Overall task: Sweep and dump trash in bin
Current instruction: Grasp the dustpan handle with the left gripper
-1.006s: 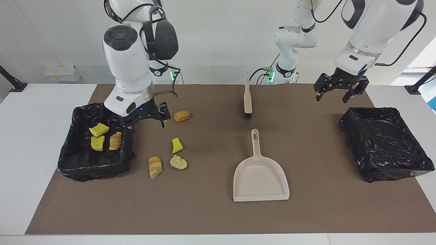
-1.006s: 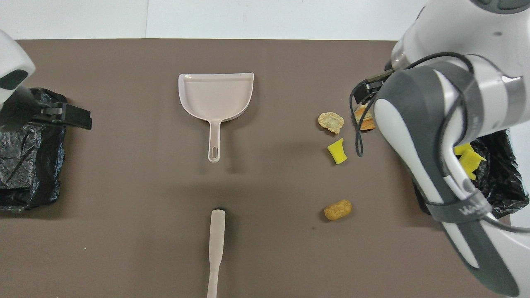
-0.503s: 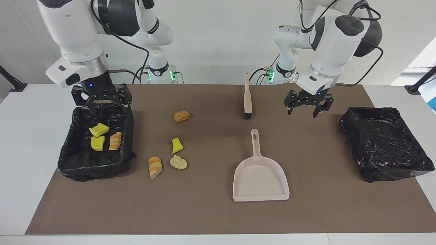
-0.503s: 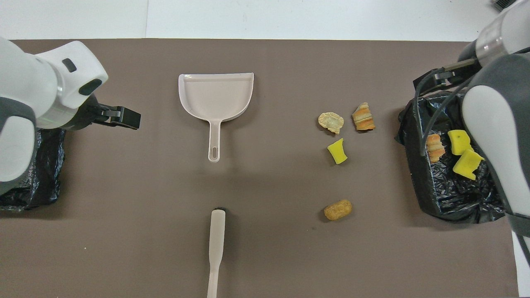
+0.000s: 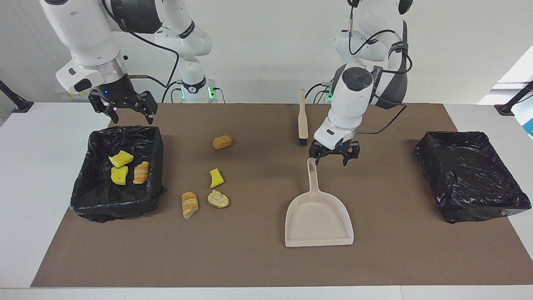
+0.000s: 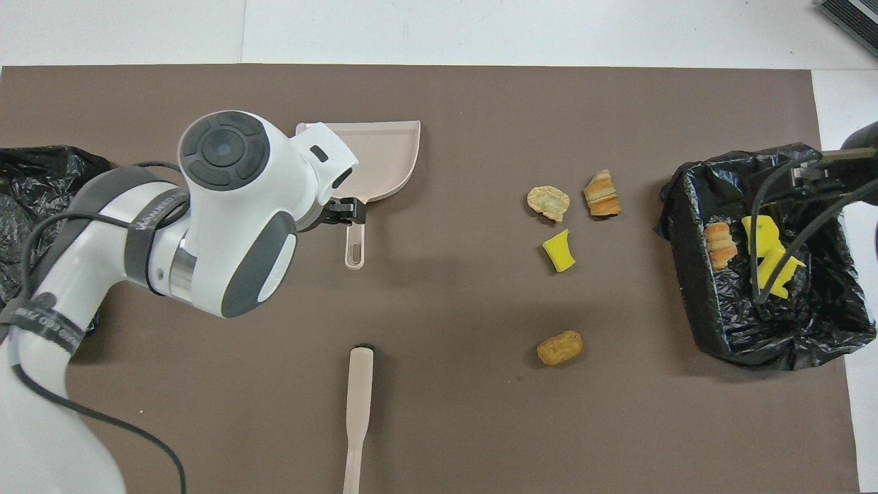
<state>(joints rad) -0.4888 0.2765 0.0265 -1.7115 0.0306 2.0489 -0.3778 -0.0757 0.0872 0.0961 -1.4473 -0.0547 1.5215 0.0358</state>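
Note:
The dustpan's broad tray is wider than my fingers can open, so I need to grab the dustpan by its narrow handle (image 6: 355, 234) with my left gripper next.
Trash lies on the brown mat: a brown nugget (image 5: 222, 142) (image 6: 560, 348), a yellow sponge chunk (image 5: 215, 178) (image 6: 559, 250), a pale pastry piece (image 5: 218, 199) (image 6: 549, 202) and a striped bread piece (image 5: 189, 204) (image 6: 602, 195). Two yellow chunks (image 5: 120, 166) and a bread piece (image 5: 140, 172) sit in the black-lined bin (image 5: 85, 196) (image 6: 754, 350). My left gripper (image 5: 333, 156) (image 6: 346, 211) hangs open and empty just over the handle (image 5: 312, 171) of the beige dustpan (image 5: 318, 218) (image 6: 387, 154). My right gripper (image 5: 123, 110) is open and empty high above that bin.
A beige brush (image 5: 302, 121) (image 6: 358, 405) lies on the mat nearer to the robots than the dustpan. A second black-lined bin (image 5: 470, 175) (image 6: 34, 178) stands at the left arm's end of the table.
My left gripper has swung from beside the second bin down to the dustpan's handle. My right gripper has swung across from high above the mat beside the trash bin and pulled back over the bin's edge.

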